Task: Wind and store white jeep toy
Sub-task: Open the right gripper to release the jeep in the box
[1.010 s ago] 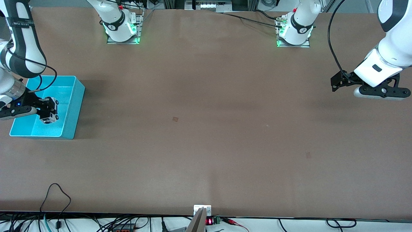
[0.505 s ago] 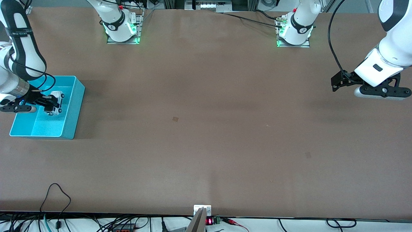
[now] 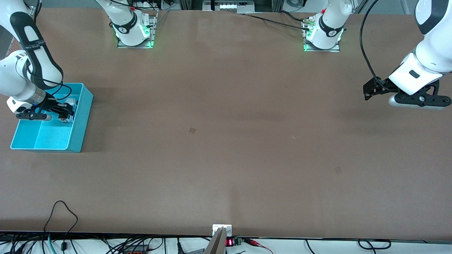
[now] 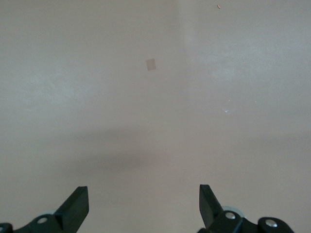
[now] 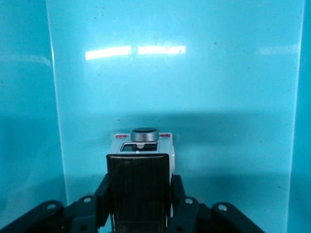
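Note:
My right gripper opens next, since the jeep's lower end (image 3: 65,119) (image 5: 145,137) sits inside the cyan bin.
The white jeep toy (image 3: 70,104) hangs over the half of the cyan bin (image 3: 85,112) that lies farther from the front camera, with my right gripper (image 3: 65,113) shut on it. In the right wrist view the jeep (image 5: 141,145) points at the bin's floor (image 5: 184,73), its black roof panel between the fingers of the right gripper (image 5: 140,188) and a dark round knob at its tip. My left gripper (image 3: 368,92) waits open and empty above bare table at the left arm's end. In its wrist view the left gripper (image 4: 143,196) frames only the tabletop.
The bin stands at the right arm's end of the table. Small tape marks (image 3: 192,130) lie on the brown tabletop. Cables (image 3: 63,215) trail along the table's edge nearest the front camera.
My right gripper has carried the jeep away from the front camera over the bin and turned it. The left arm has not moved.

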Robot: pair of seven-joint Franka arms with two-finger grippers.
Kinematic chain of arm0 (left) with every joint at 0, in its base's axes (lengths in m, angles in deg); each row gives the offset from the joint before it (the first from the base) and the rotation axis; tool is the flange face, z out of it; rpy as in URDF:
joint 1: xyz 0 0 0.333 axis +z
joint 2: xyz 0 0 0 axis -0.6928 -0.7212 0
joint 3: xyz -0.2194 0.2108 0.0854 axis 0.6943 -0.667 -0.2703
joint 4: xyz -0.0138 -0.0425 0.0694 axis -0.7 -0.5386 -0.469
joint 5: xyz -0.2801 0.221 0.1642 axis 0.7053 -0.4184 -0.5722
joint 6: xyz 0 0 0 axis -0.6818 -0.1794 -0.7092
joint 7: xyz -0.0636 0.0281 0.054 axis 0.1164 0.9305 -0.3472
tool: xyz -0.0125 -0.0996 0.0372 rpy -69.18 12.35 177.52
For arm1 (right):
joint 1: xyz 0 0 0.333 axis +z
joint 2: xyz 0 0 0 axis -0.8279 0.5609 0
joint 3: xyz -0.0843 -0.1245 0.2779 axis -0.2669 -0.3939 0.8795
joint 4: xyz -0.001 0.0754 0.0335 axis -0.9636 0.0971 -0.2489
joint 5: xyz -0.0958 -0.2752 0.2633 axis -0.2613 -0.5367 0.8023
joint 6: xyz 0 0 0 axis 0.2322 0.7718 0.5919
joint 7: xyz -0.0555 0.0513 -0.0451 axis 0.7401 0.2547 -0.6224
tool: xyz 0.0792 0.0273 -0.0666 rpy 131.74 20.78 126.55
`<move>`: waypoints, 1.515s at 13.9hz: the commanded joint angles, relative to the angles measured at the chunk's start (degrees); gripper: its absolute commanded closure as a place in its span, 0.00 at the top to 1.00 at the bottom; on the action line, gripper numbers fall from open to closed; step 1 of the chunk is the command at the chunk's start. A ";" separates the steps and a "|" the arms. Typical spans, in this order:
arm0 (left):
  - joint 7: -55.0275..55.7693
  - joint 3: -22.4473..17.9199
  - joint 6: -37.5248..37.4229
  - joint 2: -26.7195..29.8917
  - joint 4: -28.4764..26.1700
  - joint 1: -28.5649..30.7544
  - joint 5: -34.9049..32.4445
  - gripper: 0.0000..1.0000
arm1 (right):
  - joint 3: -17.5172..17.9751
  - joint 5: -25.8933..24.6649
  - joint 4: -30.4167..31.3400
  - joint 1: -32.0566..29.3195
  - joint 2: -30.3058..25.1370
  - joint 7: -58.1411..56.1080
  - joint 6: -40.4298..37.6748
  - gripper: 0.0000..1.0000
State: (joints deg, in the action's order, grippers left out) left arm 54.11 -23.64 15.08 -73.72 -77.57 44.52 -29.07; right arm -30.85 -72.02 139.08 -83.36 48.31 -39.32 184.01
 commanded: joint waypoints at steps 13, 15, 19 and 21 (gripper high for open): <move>-1.12 -0.06 -1.29 0.19 0.90 -0.23 0.13 1.00 | 1.59 -0.93 -6.96 4.43 -13.38 -3.77 -18.97 1.00; -1.12 -0.06 -1.29 0.28 0.90 -0.23 0.13 1.00 | 1.59 -0.93 -12.15 7.86 -14.00 -3.86 -27.15 1.00; -1.12 -0.06 -1.29 0.19 0.90 -0.23 0.13 1.00 | 1.51 -0.84 -18.32 13.49 -14.35 -2.89 -32.45 1.00; -1.12 -0.06 -1.20 0.19 0.90 -0.23 0.13 1.00 | 1.59 -0.84 -18.33 15.51 -15.49 -1.58 -32.54 1.00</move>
State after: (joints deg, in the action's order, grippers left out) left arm 54.11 -23.63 14.99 -73.72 -77.55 44.51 -29.07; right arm -28.89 -72.66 121.34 -69.52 33.64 -42.08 152.84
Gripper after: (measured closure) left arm 0.000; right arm 0.000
